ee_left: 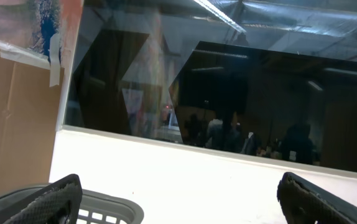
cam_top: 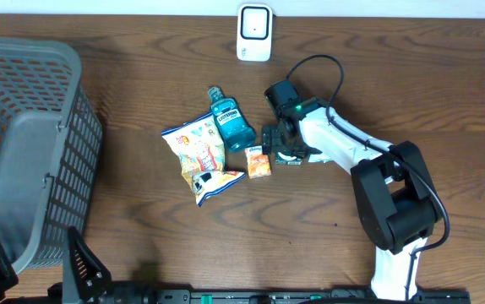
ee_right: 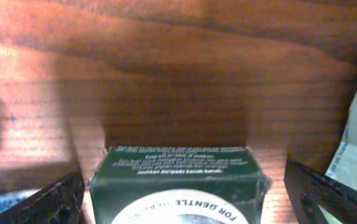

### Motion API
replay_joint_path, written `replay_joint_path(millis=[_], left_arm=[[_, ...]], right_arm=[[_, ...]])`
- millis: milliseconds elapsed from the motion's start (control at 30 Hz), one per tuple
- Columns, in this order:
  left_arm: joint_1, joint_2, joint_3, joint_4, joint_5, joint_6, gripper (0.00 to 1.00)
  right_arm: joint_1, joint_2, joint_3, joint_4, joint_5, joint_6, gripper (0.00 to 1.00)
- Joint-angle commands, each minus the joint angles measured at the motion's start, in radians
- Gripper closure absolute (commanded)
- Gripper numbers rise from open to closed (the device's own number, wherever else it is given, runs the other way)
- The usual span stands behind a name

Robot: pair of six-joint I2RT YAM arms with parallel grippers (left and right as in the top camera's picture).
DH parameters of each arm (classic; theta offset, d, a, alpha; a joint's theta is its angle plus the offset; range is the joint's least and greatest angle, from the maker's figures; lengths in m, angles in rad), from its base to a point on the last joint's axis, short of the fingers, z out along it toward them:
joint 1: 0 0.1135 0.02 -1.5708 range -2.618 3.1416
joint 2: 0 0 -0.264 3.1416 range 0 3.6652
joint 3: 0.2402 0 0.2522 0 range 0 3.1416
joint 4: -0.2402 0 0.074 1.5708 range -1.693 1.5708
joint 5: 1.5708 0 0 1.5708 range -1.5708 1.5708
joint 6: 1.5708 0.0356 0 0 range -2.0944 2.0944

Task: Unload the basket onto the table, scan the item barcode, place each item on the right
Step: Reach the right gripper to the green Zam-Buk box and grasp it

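Note:
Both fingers are down beside the box's ends, level with the box's printed part, so I need to close my right gripper on the dark green box (ee_right: 177, 194).
A dark green box (ee_right: 178, 177) with small white print lies on the wooden table, in the right wrist view between the two spread fingers of my right gripper (ee_right: 185, 205). The gripper is open and its fingers stand a little apart from the box's sides. No barcode shows on the faces I see. Overhead, the right gripper (cam_top: 283, 150) hangs over that box at the table's middle and hides most of it. A white scanner (cam_top: 253, 32) stands at the far edge. My left gripper (ee_left: 185, 202) is open and empty at the near left, beside the basket.
Left of the right gripper lie a small orange box (cam_top: 259, 162), a blue mouthwash bottle (cam_top: 230, 124) and a snack bag (cam_top: 196, 152). A large grey mesh basket (cam_top: 23, 93) fills the left side; its rim (ee_left: 104, 208) shows below the left fingers.

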Motion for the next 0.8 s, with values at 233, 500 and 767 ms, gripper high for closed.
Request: replay_joint_path(millis=[233, 500, 767], left_arm=[[-0.006, -0.014, -0.009, 0.003, -0.005, -0.01, 0.02], [-0.023, -0.014, -0.012, -0.005, -0.002, -0.013, 0.02], [-0.045, -0.014, -0.013, -0.008, -0.002, -0.024, 0.02]], right_arm=[[-0.01, 0.066, -0.005, -0.047, -0.056, -0.039, 0.45], [-0.03, 0.065, 0.105, -0.192, -0.098, 0.005, 0.54], [-0.045, 0.065, 0.287, -0.496, -0.243, 0.003, 0.59]])
